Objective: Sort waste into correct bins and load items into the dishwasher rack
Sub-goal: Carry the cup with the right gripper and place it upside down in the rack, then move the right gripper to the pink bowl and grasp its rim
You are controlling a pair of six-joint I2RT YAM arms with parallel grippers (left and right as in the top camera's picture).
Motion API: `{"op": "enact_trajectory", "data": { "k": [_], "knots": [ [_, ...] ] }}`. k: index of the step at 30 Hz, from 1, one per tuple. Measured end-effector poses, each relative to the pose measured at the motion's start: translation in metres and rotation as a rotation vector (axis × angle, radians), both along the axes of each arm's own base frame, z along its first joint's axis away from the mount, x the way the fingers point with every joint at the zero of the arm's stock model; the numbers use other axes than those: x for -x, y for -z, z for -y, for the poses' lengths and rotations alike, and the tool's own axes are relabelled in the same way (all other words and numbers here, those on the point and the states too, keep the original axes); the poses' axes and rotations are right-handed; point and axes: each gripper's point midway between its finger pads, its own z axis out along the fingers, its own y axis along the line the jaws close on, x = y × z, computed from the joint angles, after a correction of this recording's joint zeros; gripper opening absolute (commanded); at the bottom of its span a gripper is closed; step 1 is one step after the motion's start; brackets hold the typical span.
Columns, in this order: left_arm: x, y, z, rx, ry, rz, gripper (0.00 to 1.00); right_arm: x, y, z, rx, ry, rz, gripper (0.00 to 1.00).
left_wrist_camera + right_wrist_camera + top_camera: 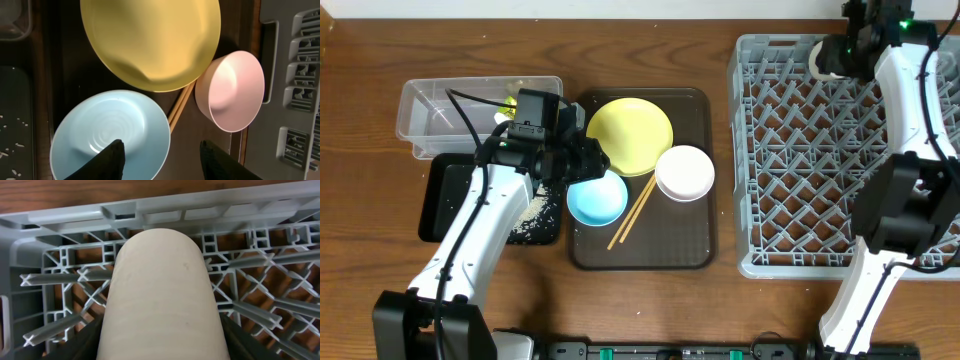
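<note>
The robot's right gripper is ready to open: the small white cup is inside the rack's back side with grey rack wires on both sides, so it would rest there if the gripper opened now.
My left gripper is open and straddles the right rim of the light blue bowl, one finger over its inside, the other over the brown tray. The yellow plate, white bowl and chopsticks lie on that tray. My right gripper is shut on the small white cup at the far side of the grey rack. The wrapper lies in the clear tub. Rice lies in the black tray.
The brown serving tray sits between the bins and the rack. The rack's left wall stands just right of it. The black tray sits in front of the clear tub at the left.
</note>
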Motion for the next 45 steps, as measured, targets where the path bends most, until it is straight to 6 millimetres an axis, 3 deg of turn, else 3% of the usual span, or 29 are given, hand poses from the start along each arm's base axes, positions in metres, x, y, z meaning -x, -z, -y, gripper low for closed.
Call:
{"op": "enact_trajectory", "data": {
  "k": [1,3,8,9,19,29,33,40,45],
  "knots": [
    [0.0,0.0,0.0,0.0,0.0,0.0,0.51,0.0,0.0,0.0,0.0,0.0,0.0,0.02],
    [0.0,0.0,0.0,0.0,0.0,0.0,0.52,0.0,0.0,0.0,0.0,0.0,0.0,0.19],
    [0.0,0.0,0.0,0.0,0.0,0.0,0.52,-0.003,-0.002,-0.004,-0.021,-0.006,0.016,0.97],
    [0.0,0.0,0.0,0.0,0.0,0.0,0.52,-0.006,-0.003,-0.005,-0.027,-0.012,0.027,0.99],
    [0.001,0.0,0.0,-0.001,0.0,-0.005,0.51,-0.014,-0.01,-0.02,-0.1,-0.063,0.074,0.99],
    [0.001,0.001,0.0,-0.001,0.0,-0.006,0.52,0.002,-0.001,-0.029,-0.148,-0.079,0.001,0.99],
    [0.004,0.004,-0.004,-0.023,-0.008,-0.022,0.52,0.01,0.0,-0.043,-0.218,-0.114,-0.026,0.89],
    [0.018,0.017,-0.026,-0.148,-0.052,-0.089,0.58,0.024,0.0,-0.085,-0.307,-0.232,-0.076,0.88],
    [0.018,0.02,-0.037,-0.208,-0.075,-0.092,0.58,0.054,0.005,-0.142,-0.288,-0.41,-0.176,0.89]
  ]
}}
